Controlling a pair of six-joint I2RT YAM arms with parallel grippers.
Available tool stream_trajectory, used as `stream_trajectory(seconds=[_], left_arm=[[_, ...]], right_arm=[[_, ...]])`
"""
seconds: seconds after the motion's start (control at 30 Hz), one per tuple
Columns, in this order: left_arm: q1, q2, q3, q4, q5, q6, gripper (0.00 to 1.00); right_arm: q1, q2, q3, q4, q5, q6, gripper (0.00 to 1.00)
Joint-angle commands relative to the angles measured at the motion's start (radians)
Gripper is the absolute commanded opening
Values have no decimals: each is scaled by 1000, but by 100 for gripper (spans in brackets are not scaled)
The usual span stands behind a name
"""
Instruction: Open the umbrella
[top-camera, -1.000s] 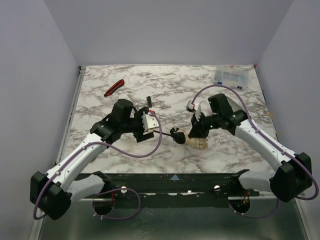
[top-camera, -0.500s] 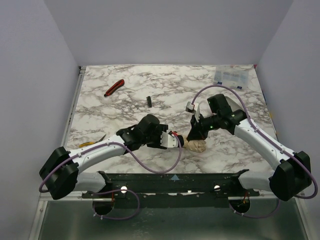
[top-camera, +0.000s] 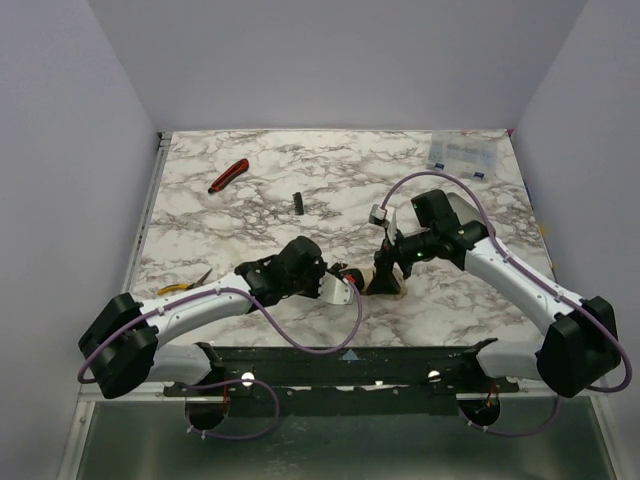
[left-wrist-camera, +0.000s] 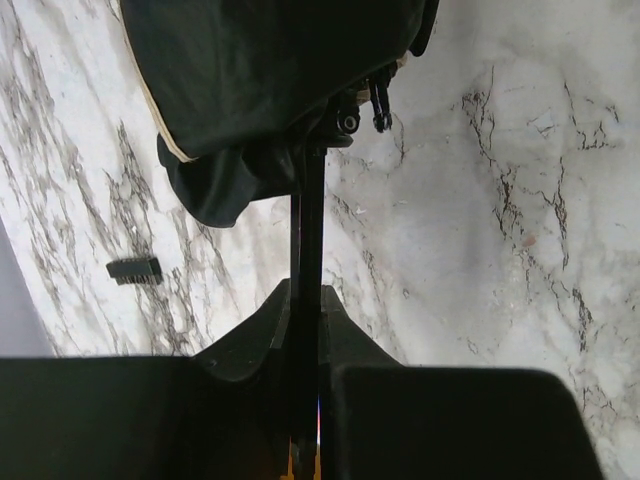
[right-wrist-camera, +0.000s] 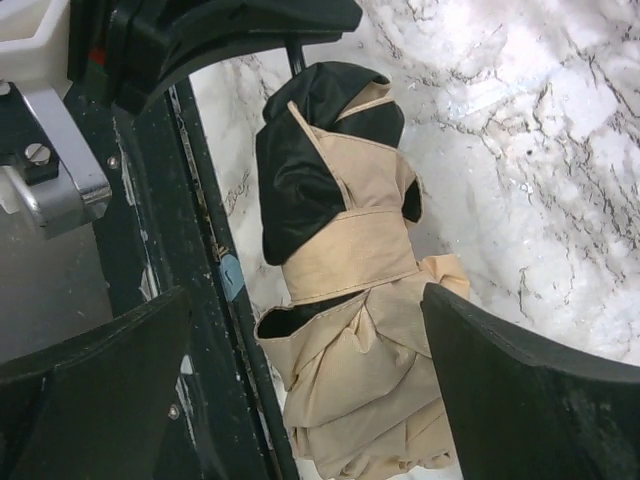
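Note:
I should grab the umbrella by its bunched tan fabric (right-wrist-camera: 362, 336) beside the strap with my right gripper to work it open. That leaves the umbrella's black stem free for my left gripper.
The umbrella (top-camera: 388, 284) lies folded near the table's front edge, between the two grippers. Its tan fabric (right-wrist-camera: 370, 330) is bunched, with a strap round it and black lining showing. The thin black shaft (left-wrist-camera: 308, 230) runs out of the black lining (left-wrist-camera: 260, 80) straight into my left gripper (left-wrist-camera: 308, 300), whose jaws press on it from both sides. In the top view the left gripper (top-camera: 345, 290) sits at the umbrella's left end. My right gripper (right-wrist-camera: 305, 300) stands open, one finger on either side of the bundle without touching it; from above it (top-camera: 386, 266) hovers over the umbrella.
A red-and-black hand tool (top-camera: 228, 175) lies at the back left and a small black piece (top-camera: 297, 202) behind the arms. A clear plastic box (top-camera: 462, 152) stands in the far right corner. A yellow object (top-camera: 185, 287) lies at the left. The dark front rail (right-wrist-camera: 205, 250) runs beside the umbrella.
My left arm has swung right to the umbrella and its jaws have shut on the shaft. The right gripper, shut on the fabric before, has opened and let go.

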Motion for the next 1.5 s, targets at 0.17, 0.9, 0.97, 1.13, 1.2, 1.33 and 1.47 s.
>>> stream_trajectory(seconds=[0.17,0.9,0.97,1.13,1.2,1.33,1.47], left_arm=[[9,-27,73,26,12,-49,0],[76,-31,81,-168,-80,49,44],[101,-23,70,-176,-111,73,44],[201,0,66,-165,-152,109,39],[239,9,59,-150,-176,141,36],[308,6,29,-115,-222,219,33],[397,0,0,-82,-242,300,32]], right_arm=[[26,60,-15,14,64,-42,100],[118,-58,-104,32,343,-214,0],[118,-68,-92,-2,346,-222,0],[117,-111,-85,-52,334,-246,0],[118,-121,-89,-69,345,-249,0],[118,-136,-95,-113,408,-269,0],[117,-167,-116,-144,453,-298,0]])
